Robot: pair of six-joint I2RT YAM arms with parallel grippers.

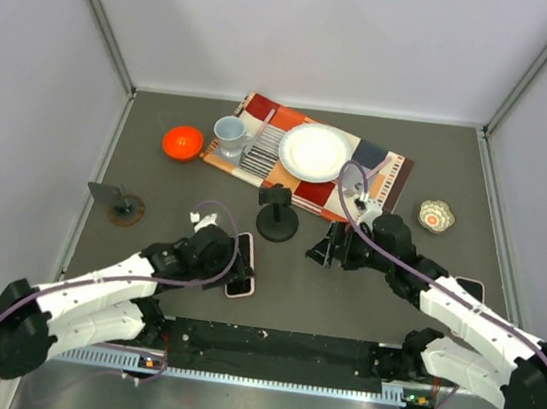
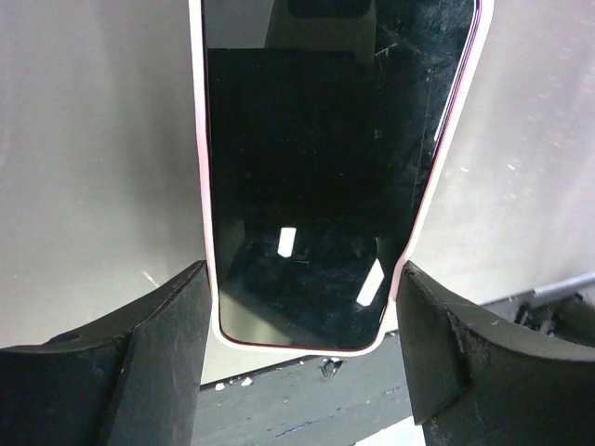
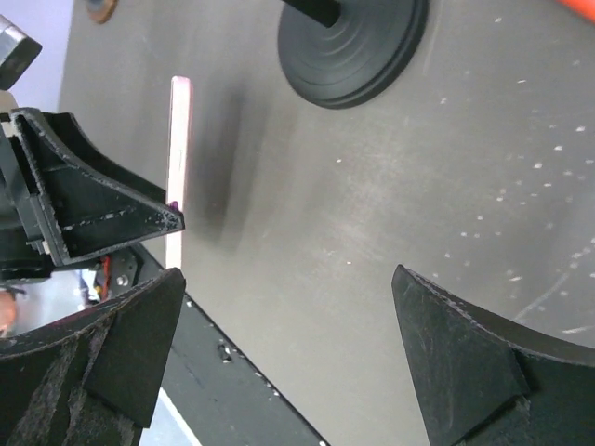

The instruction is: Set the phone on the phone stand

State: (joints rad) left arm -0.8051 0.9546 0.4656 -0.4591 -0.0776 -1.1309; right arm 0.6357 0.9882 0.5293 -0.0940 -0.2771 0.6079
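The near end of the phone should stay free for the stand, so my right gripper needs to grab the phone next by its long edge near the phone's far end (image 1: 253, 246) (image 3: 178, 125).
The phone (image 1: 243, 267), with a black screen and a pink case, sits between my left gripper's (image 1: 233, 260) jaws just left of the table's middle. In the left wrist view the phone (image 2: 316, 167) fills the gap and both fingers (image 2: 158, 334) press on its long edges near its bottom end. In the right wrist view the phone (image 3: 179, 139) shows edge-on, raised off the table. The phone stand (image 1: 277, 215), a black round base with a short post, stands right of and behind the phone. My right gripper (image 1: 324, 249) is open and empty, right of the stand (image 3: 353, 42).
A patterned placemat (image 1: 379, 168) at the back holds a white plate (image 1: 315, 152) and a pale mug (image 1: 229, 135). An orange bowl (image 1: 183, 142) lies to its left. A small floral dish (image 1: 436, 217) is at the right, a small grey stand (image 1: 117, 202) at the left.
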